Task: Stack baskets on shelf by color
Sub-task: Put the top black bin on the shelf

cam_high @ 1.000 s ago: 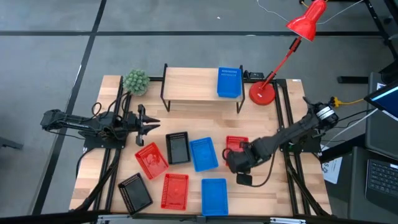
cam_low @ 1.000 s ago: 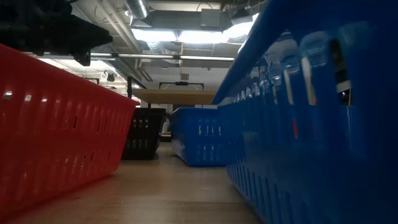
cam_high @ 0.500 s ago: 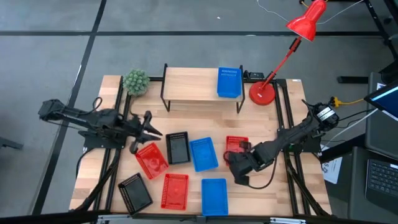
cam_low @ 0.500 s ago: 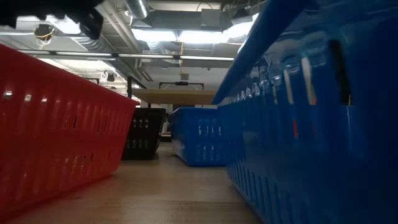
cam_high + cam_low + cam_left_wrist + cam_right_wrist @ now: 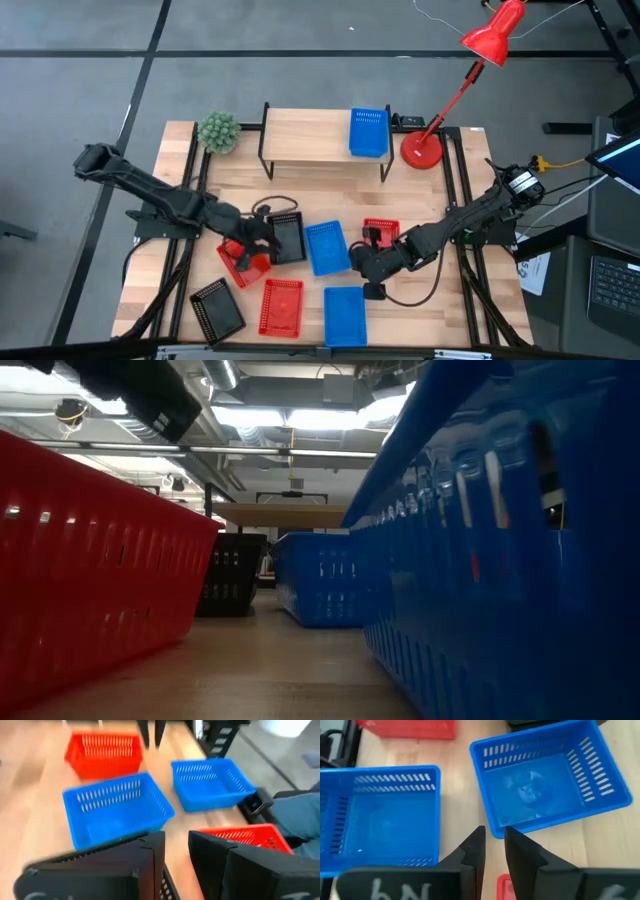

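My left gripper picks up the black basket by its rim (image 5: 275,221) next, to stack the baskets by color on the shelf (image 5: 310,140).
The shelf (image 5: 310,140) stands at the table's far side with one blue basket (image 5: 369,132) on its right end. The other baskets lie on the table: black (image 5: 286,237), blue (image 5: 327,247), red (image 5: 243,260), red (image 5: 381,230), red (image 5: 282,305), blue (image 5: 345,315), black (image 5: 217,310). My left gripper (image 5: 266,237) (image 5: 176,855) is open over the left edge of the middle black basket; I cannot tell whether it touches it. My right gripper (image 5: 358,266) (image 5: 494,842) is narrowly open and empty, between the two blue table baskets (image 5: 550,785) (image 5: 380,820).
A small green plant (image 5: 219,131) stands left of the shelf and a red desk lamp's base (image 5: 422,149) right of it. In the low view a red basket (image 5: 90,570) and a blue basket (image 5: 500,550) stand close on either side.
My left gripper has gone toward the table's right and near edges and come down over the middle black basket and the red one beside it. My right gripper has gone a little toward the table's left edge, closer to the blue baskets. No basket has moved.
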`<action>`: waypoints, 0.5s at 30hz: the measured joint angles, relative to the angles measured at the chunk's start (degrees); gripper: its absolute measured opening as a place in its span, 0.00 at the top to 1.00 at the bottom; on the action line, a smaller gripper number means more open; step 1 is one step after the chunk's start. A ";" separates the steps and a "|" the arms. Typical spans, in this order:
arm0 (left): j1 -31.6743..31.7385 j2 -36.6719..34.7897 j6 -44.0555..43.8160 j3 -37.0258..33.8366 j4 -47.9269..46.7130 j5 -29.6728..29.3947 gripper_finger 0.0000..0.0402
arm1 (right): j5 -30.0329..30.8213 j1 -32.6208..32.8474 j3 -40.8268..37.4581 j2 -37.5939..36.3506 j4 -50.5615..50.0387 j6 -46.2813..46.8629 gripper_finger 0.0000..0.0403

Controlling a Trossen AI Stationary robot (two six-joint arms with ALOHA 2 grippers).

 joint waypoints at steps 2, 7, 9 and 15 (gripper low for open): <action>-0.94 2.78 -3.54 0.00 -0.35 -1.06 0.81 | 0.45 0.00 0.00 0.00 0.04 1.41 0.82; -3.66 9.37 -8.67 0.00 0.00 -4.23 0.81 | 2.28 0.00 0.00 0.00 0.09 3.88 0.82; -5.08 10.83 -9.81 0.00 0.60 -6.59 0.81 | 3.90 0.00 0.00 0.00 0.09 3.97 0.82; -8.34 14.85 -13.09 0.00 0.59 -11.59 0.81 | 6.99 -0.02 0.00 0.00 0.09 4.00 0.82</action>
